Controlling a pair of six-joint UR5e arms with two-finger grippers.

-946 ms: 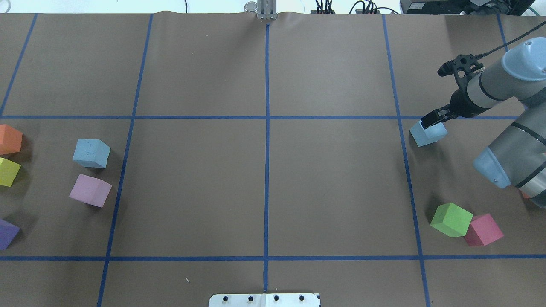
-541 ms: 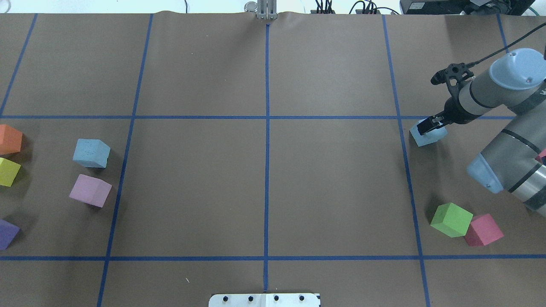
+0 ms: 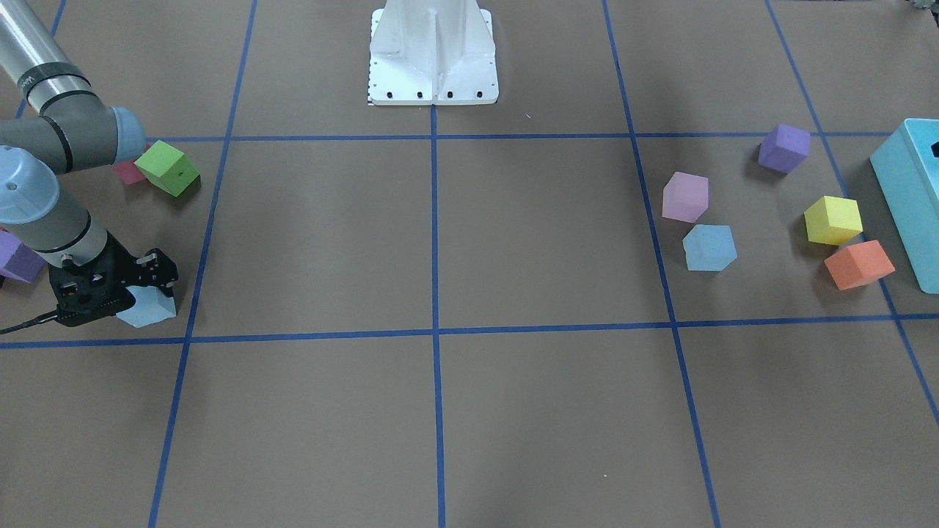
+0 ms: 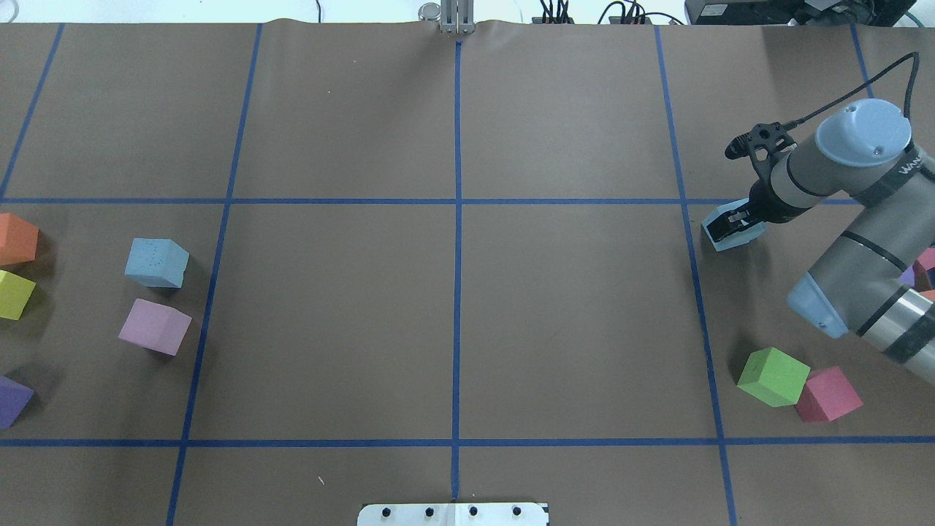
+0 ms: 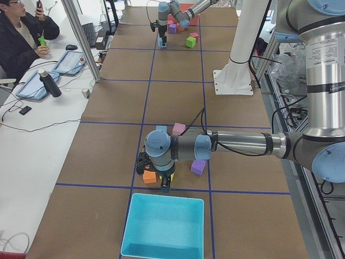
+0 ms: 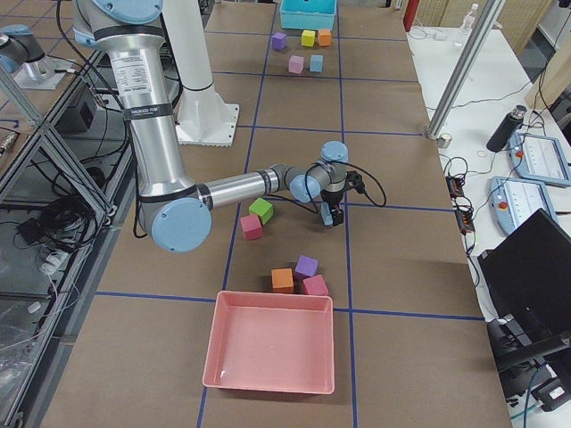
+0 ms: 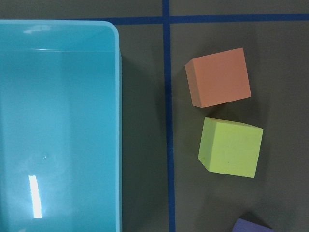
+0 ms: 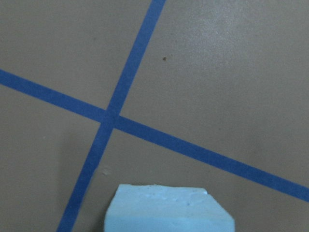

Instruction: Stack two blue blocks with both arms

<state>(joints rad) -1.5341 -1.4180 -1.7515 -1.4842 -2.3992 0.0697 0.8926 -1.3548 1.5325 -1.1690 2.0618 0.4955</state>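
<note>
The robot's right gripper should grab the pale blue block by its opposite sides next, so that it can start the stack of two blocks.
One pale blue block (image 4: 739,235) lies at the right, by a blue tape crossing. My right gripper (image 4: 730,223) is down over it, its black fingers astride the block, jaws open; the front view shows the block (image 3: 149,309) partly hidden under that gripper (image 3: 126,295). The right wrist view shows only the block's top (image 8: 169,210) at its lower edge. The other blue block (image 4: 155,261) sits at the left beside a lilac cube (image 4: 155,326). My left gripper (image 5: 165,188) shows only in the left side view, above orange and yellow cubes; I cannot tell whether it is open or shut.
A green cube (image 4: 773,376) and a red cube (image 4: 827,394) lie near the right arm. Orange (image 4: 14,239), yellow (image 4: 13,294) and purple (image 4: 11,400) cubes sit at the left edge, next to a turquoise box (image 7: 58,125). A pink tray (image 6: 272,352) stands at the right end.
My right gripper has moved left and come down from above the blue block until its fingers stand around it. The block and the other cubes have not moved.
</note>
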